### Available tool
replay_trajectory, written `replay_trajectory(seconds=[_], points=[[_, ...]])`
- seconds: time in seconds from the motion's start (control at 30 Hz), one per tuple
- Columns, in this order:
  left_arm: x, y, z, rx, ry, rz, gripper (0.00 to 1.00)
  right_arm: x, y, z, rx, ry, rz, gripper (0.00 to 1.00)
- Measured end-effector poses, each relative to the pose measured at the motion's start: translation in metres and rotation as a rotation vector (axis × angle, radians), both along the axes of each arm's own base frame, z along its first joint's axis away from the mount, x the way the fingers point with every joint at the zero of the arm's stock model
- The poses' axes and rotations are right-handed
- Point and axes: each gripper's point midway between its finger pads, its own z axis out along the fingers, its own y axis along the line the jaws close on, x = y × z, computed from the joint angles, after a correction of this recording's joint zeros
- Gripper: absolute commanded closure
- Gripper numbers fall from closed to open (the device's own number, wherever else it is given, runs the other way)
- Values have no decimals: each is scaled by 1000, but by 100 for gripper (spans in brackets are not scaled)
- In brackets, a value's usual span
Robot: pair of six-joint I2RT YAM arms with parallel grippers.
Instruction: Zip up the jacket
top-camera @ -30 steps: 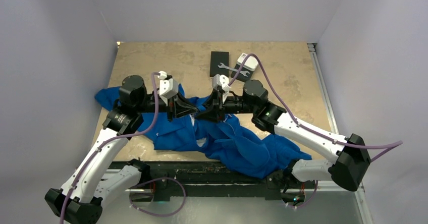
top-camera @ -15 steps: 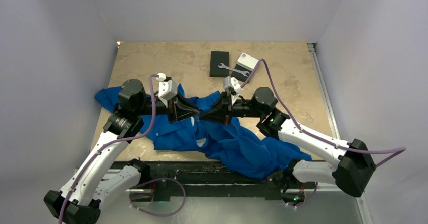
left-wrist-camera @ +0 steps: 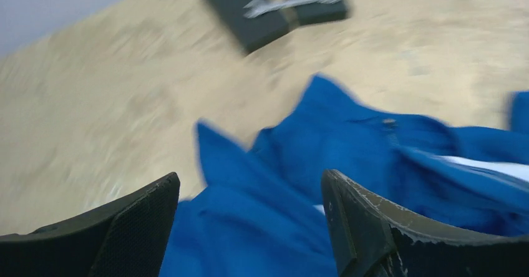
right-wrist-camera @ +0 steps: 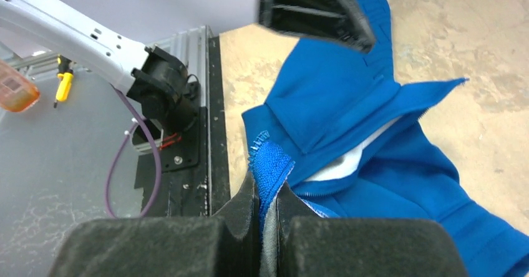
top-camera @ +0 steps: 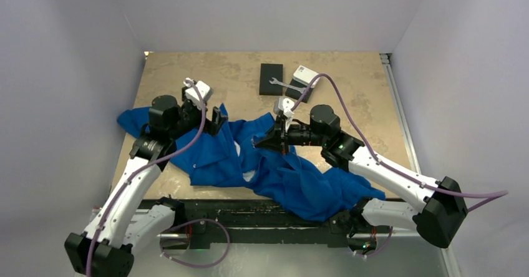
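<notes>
I will spread the jacket's front for zipping, so I will next pick up the jacket's opposite front edge with my left gripper by its free zipper-side corner (top-camera: 223, 110) (left-wrist-camera: 207, 137).
The royal-blue jacket (top-camera: 274, 171) lies crumpled across the near half of the table, with white lining (right-wrist-camera: 349, 158) showing at its open front. My right gripper (top-camera: 259, 141) is shut on a fold of the jacket's front edge (right-wrist-camera: 269, 165), whose zipper teeth show just above the fingertips. That gripper (right-wrist-camera: 267, 193) holds the edge slightly off the cloth. My left gripper (top-camera: 215, 120) hovers open over the jacket's left shoulder area. Blue jacket fabric (left-wrist-camera: 349, 158) lies below its spread fingers (left-wrist-camera: 134, 227), and nothing is between them. In the left wrist view the picture is motion-blurred.
A black box (top-camera: 271, 78) with a silver wrench (top-camera: 290, 87) across it sits at the back centre, next to a white box (top-camera: 305, 75). Tan tabletop (top-camera: 187, 71) lies beyond the jacket. A metal rail (top-camera: 399, 115) runs along the right edge.
My left gripper has opened, let go of the jacket and moved down and to the left. My right gripper has shut on the jacket's front edge and shifted slightly right.
</notes>
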Motion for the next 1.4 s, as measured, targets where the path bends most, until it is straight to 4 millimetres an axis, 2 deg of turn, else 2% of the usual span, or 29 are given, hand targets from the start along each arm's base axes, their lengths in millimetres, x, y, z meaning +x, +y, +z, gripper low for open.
replay_trajectory(seconds=[0.1, 0.13, 0.23, 0.33, 0.47, 0.63, 0.83, 0.87, 0.97, 1.0, 1.03, 1.17, 1.23, 1.33, 1.37, 1.4], points=[[33, 39, -43, 56, 111, 194, 18, 3, -3, -8, -33, -5, -19, 100], [41, 45, -55, 70, 144, 228, 17, 4, -3, -12, -38, -8, -22, 100], [54, 52, -107, 111, 279, 292, 17, 2, -8, -21, -65, 5, -33, 100], [61, 50, -140, 90, 397, 316, 9, 3, -9, -18, -60, -2, -43, 100], [69, 47, -154, 31, 459, 340, 8, 2, -11, -12, -47, -17, -44, 100], [80, 41, -160, -56, 494, 355, 14, 1, -11, -11, -46, -23, -44, 100], [89, 29, -165, -162, 530, 333, 43, 1, -11, -11, -46, -23, -44, 100], [88, 28, -168, -167, 534, 329, 51, 1, -11, -11, -46, -23, -44, 100], [83, 23, -171, -195, 553, 310, 86, 2, -11, -11, -48, -22, -48, 100], [82, 21, -171, -204, 557, 298, 95, 2, -12, -12, -49, -21, -49, 100], [80, 17, -169, -216, 564, 280, 100, 2, -12, -12, -51, -19, -51, 100], [81, 9, -155, -205, 540, 199, 100, 7, -14, -16, -67, -16, -73, 100], [97, 9, -128, -181, 476, 175, 100, 15, -16, -16, -76, -15, -92, 100], [147, 20, -50, -153, 242, 182, 100, 45, -23, -13, -95, -15, -159, 100], [174, 29, -6, -138, 107, 204, 100, 61, -28, -10, -102, -20, -194, 100], [194, 36, 27, -131, 5, 227, 100, 77, -33, -6, -109, -31, -233, 100]])
